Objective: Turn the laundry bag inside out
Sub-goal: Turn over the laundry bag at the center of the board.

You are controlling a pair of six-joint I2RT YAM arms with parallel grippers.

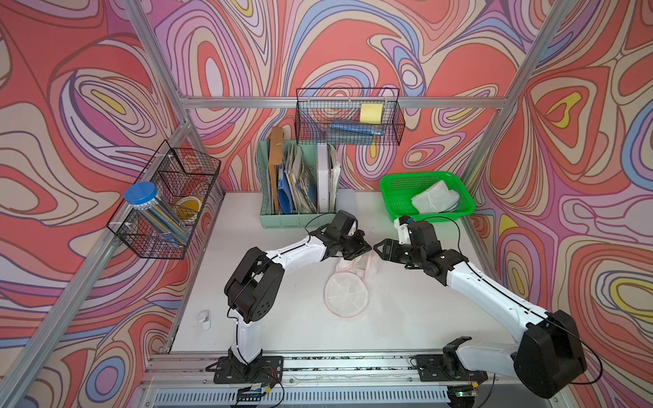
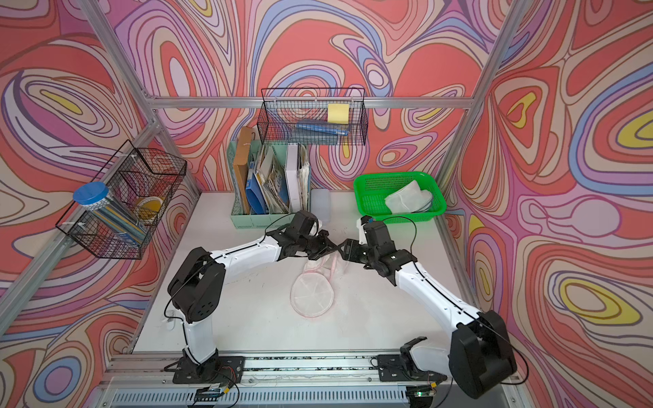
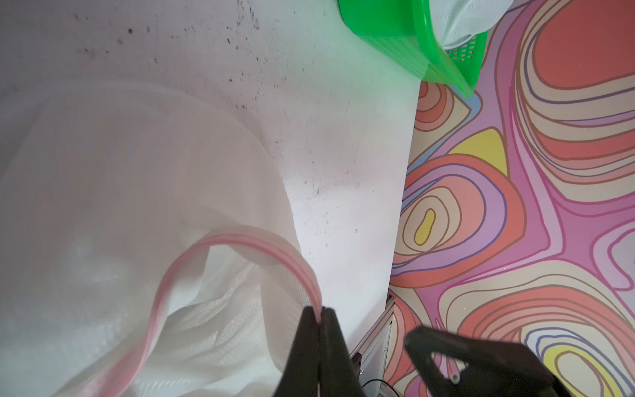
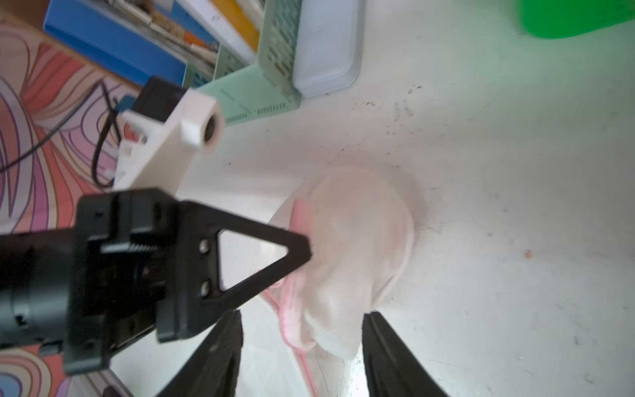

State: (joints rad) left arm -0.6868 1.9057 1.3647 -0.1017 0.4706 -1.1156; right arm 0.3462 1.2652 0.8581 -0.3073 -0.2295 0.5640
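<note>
The laundry bag's bunched mesh is beside the bag's held pink rim, and my right gripper needs to grab that mesh next to pull the bag inside out.
The laundry bag (image 1: 348,291) is white mesh with a pink rim; its round base lies flat mid-table and its upper part is lifted. My left gripper (image 3: 321,314) is shut on the pink rim (image 3: 261,242), holding the mouth up. In both top views the left gripper (image 1: 365,247) (image 2: 332,244) meets my right gripper (image 1: 377,246) (image 2: 342,246) tip to tip above the bag (image 2: 312,295). The right gripper (image 4: 302,328) is open, jaws wide apart, with bunched mesh (image 4: 350,261) showing in the gap. The left gripper (image 4: 302,251) shows just beside it.
A green basket (image 1: 392,197) with folded white mesh bags stands at the back right. A mint file organiser (image 1: 296,220) full of papers stands at the back centre, a clear lid (image 2: 319,205) beside it. Wire baskets (image 1: 169,208) hang on the walls. A small white object (image 1: 204,319) lies front left.
</note>
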